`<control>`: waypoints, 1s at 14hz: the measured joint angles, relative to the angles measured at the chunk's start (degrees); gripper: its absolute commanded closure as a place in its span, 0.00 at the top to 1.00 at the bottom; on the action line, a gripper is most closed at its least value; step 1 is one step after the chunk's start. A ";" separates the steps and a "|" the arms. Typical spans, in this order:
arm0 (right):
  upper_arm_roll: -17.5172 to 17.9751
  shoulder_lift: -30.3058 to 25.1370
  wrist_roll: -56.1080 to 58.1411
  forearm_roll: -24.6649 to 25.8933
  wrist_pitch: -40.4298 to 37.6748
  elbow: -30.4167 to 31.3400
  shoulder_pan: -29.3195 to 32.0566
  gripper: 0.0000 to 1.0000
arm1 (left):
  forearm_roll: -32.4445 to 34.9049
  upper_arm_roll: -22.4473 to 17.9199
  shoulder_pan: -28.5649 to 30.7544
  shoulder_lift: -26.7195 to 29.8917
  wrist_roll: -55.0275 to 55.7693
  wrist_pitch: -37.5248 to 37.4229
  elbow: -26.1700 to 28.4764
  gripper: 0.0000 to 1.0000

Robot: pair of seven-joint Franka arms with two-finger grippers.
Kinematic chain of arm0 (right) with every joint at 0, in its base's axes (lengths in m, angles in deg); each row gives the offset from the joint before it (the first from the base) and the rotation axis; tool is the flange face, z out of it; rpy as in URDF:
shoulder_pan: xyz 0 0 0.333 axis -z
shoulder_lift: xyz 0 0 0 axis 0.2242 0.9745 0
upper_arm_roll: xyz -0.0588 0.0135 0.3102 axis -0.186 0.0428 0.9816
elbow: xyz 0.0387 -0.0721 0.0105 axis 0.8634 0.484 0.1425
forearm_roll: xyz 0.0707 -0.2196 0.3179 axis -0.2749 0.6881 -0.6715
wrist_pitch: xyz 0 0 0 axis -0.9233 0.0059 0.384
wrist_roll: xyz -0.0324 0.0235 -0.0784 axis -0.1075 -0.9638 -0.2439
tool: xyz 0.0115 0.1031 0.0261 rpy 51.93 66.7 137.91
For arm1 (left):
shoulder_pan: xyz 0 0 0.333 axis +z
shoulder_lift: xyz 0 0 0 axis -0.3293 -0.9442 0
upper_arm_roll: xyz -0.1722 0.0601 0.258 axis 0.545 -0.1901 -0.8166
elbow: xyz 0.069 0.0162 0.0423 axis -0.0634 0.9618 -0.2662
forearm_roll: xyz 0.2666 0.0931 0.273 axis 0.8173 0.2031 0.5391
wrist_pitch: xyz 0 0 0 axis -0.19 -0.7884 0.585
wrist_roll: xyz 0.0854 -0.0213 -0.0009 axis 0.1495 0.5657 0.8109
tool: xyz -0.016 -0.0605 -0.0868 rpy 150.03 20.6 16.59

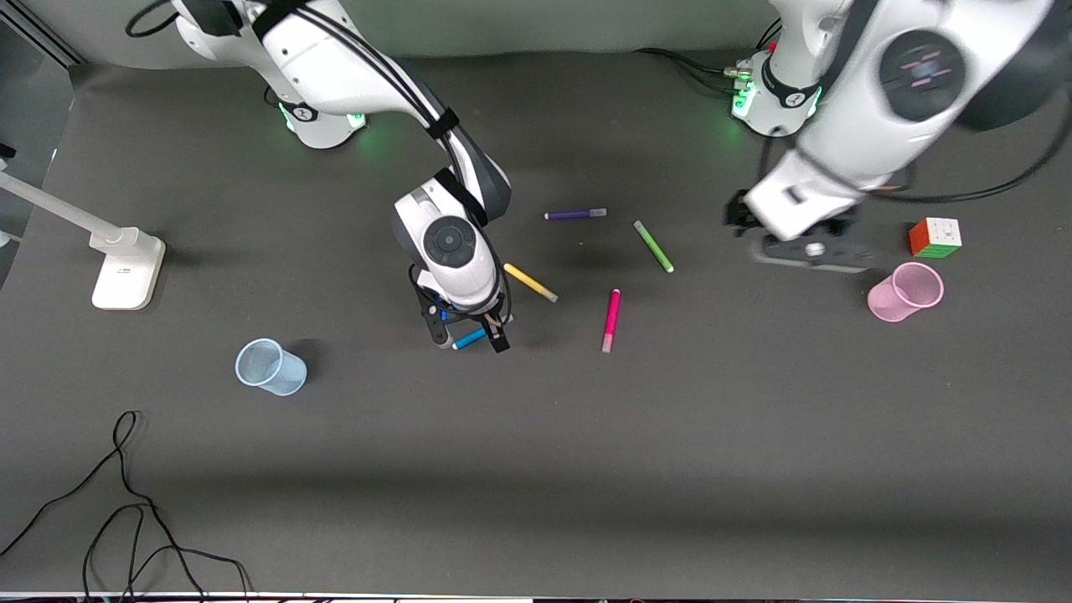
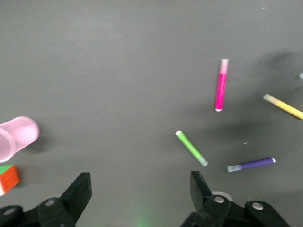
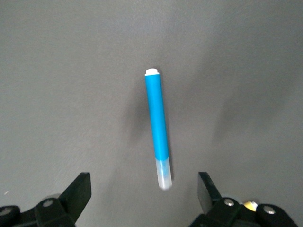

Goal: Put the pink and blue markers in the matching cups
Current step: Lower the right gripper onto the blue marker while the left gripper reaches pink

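My right gripper grabs the blue marker by its greyish end (image 3: 163, 173) next, which leaves the blue marker's white-tipped end (image 3: 151, 72) free to enter the pale blue cup.
The blue marker (image 1: 471, 337) lies flat on the dark table, and my right gripper (image 1: 467, 335) is low over it, open, one finger on each side. In the right wrist view the blue marker (image 3: 157, 123) points its greyish end between the open fingers of the right gripper (image 3: 143, 184). The pink marker (image 1: 611, 320) lies flat, toward the left arm's end from it, and shows in the left wrist view (image 2: 221, 85). The pale blue cup (image 1: 270, 367) stands upright toward the right arm's end. The pink cup (image 1: 906, 291) stands upright toward the left arm's end. My left gripper (image 1: 808, 251) is open and empty over bare table beside the pink cup (image 2: 16, 137).
A yellow pen (image 1: 530, 283), a green pen (image 1: 653, 246) and a purple pen (image 1: 576, 214) lie farther from the front camera than the pink marker. A colour cube (image 1: 935, 237) sits by the pink cup. A white stand (image 1: 126, 268) and loose black cables (image 1: 126, 502) are at the right arm's end.
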State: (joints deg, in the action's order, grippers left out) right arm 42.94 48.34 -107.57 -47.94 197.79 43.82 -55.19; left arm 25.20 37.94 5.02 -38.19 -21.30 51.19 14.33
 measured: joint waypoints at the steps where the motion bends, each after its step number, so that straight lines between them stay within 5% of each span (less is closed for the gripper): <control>1: 0.00 0.98 -0.03 0.00 0.82 0.03 -0.01 1.00 | 0.00 0.01 -1.38 -2.00 0.22 2.29 0.12 0.95; 7: 0.00 3.71 -0.27 0.00 2.77 0.04 -0.03 0.96 | 0.00 -0.03 -6.32 -14.21 2.22 16.14 0.86 0.95; 14: -0.01 3.71 -0.57 0.00 3.44 -0.01 -0.03 0.56 | 0.03 -0.08 -10.29 -27.56 4.73 32.33 2.20 0.98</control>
State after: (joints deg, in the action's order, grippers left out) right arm 42.94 52.05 -108.14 -47.94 201.23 43.81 -55.22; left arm 25.23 37.87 -5.27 -65.74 -16.57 83.52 16.52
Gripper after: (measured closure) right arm 0.269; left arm 0.022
